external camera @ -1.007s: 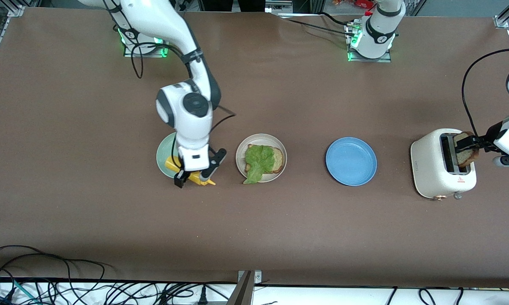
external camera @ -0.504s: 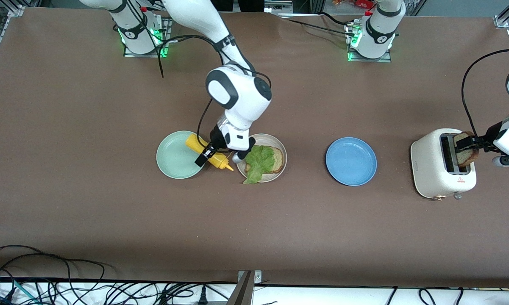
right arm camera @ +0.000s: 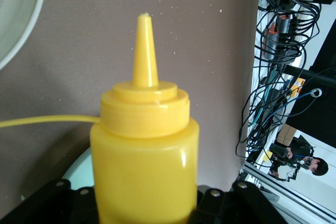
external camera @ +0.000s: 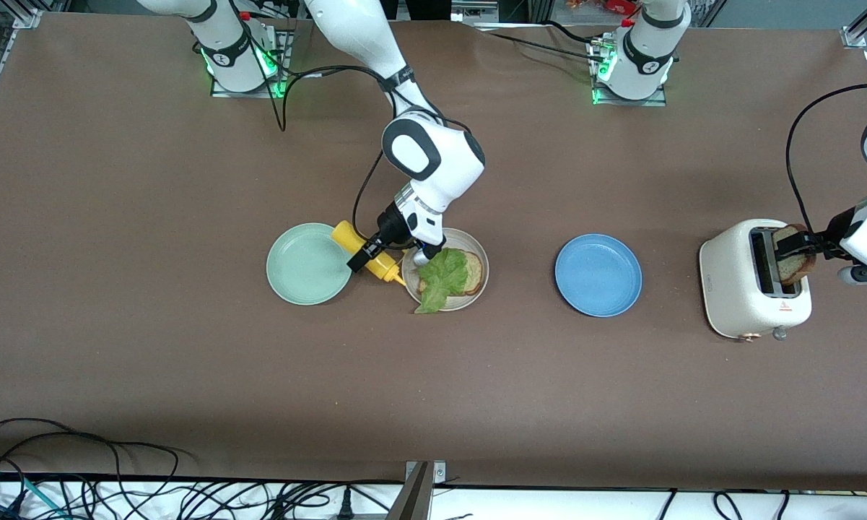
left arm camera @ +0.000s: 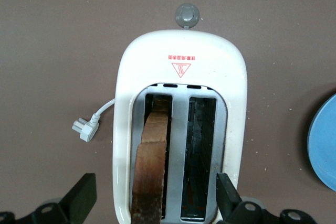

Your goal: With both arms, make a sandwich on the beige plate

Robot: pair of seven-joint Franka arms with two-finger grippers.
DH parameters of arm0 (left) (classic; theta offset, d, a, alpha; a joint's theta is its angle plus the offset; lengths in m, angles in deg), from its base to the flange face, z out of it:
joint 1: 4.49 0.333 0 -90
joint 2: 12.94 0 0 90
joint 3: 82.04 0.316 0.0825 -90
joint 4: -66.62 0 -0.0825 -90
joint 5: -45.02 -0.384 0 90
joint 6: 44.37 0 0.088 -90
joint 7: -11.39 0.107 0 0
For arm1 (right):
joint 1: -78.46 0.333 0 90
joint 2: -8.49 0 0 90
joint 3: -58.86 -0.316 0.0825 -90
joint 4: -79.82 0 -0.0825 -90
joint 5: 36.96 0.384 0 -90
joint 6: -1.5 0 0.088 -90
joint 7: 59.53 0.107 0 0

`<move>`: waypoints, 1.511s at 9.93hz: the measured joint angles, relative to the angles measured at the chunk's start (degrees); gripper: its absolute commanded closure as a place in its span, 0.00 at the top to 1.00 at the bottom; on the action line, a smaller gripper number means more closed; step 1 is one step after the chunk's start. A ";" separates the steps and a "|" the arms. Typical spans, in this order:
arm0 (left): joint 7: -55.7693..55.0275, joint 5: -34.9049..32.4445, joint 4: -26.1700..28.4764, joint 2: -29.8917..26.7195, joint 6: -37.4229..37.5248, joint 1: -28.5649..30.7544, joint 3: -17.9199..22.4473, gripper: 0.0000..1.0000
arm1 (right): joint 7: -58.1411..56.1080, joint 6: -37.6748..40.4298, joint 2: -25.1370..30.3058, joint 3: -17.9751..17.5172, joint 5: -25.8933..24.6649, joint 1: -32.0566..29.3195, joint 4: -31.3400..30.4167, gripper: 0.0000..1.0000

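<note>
The left gripper grabs the bread slice by its crust edge point(external camera: 797, 268) standing out of the toaster next, to cover the lettuce point(external camera: 443, 276) on the beige plate.
The beige plate point(external camera: 478, 249) carries one brown bread slice point(external camera: 473, 273) with a green lettuce leaf point(external camera: 440, 278) lying over it. My right gripper point(external camera: 370, 255) point(right arm camera: 144, 205) is shut on a yellow squeeze bottle point(external camera: 386, 269) point(right arm camera: 144, 145). The bottle is tilted over the gap between the mint-green plate and the beige plate, nozzle toward the beige plate's rim. A second bread slice point(external camera: 794, 263) point(left arm camera: 155, 150) stands in a slot of the white toaster point(external camera: 736, 289) point(left arm camera: 181, 51). My left gripper point(external camera: 794, 249) point(left arm camera: 155, 198) is open, its fingers wide on either side of that slice without touching it.
A mint-green plate point(external camera: 303, 267) lies toward the right arm's end, beside the beige plate. A blue plate point(external camera: 598, 274) point(left arm camera: 325, 145) sits between the beige plate and the toaster. The toaster's white plug point(left arm camera: 84, 128) lies on the table. Cables hang along the table's near edge.
The right arm has carried the yellow bottle from the mint-green plate's near edge across to the beige plate's rim, tilting it. The left arm and the toaster slice have not moved.
</note>
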 measured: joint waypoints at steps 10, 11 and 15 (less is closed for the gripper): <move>0.00 0.00 0.07 0.65 1.91 0.03 0.02 0.00 | -40.89 1.75 11.34 18.88 27.67 -3.82 2.36 0.00; 0.00 0.00 0.05 0.64 1.92 0.06 0.04 0.00 | -49.03 1.87 14.74 21.82 33.52 -5.83 1.02 0.00; 0.00 0.00 -5.89 0.62 9.55 -0.11 -0.18 0.00 | -81.26 2.59 26.83 25.21 56.56 -21.13 -7.68 0.00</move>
